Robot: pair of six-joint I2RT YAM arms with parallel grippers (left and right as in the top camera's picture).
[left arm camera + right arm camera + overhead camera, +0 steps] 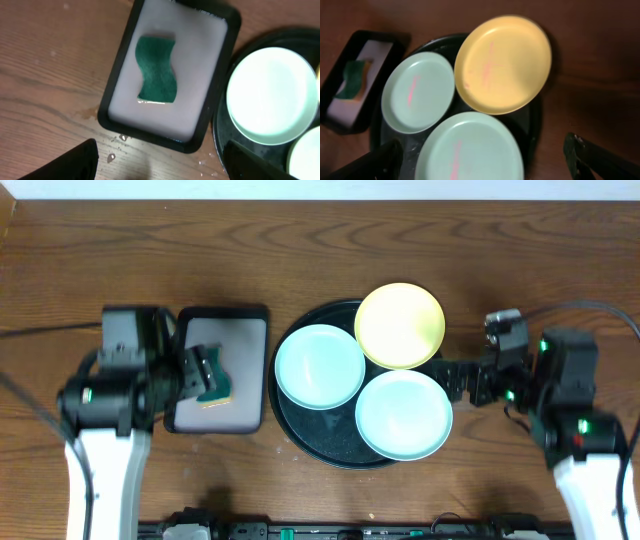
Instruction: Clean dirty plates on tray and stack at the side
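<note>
Next, my right gripper pinches the sponge-side mint plate's rim [358,349] [452,78] beside the yellow plate, which leaves the mint plate's streaked side free for my left gripper to clean.
Three plates lie on the round black tray [305,428]: a mint plate [320,366] at left, a yellow plate [400,325] at the back overhanging the rim, and a mint plate [403,415] at front right. In the right wrist view the yellow plate [502,62] and both mint plates [417,92] [470,150] carry pink streaks. My right gripper [462,380] is open and empty at the tray's right edge; in its own view [480,167] the jaws straddle the near mint plate. My left gripper [205,372] is open and empty above the sponge.
A rectangular grey tray with a black rim [245,350] stands left of the round tray and holds a green sponge [215,388]. The left wrist view shows the sponge [157,70], the wet grey tray [200,75] and water drops [111,158] on the wood.
</note>
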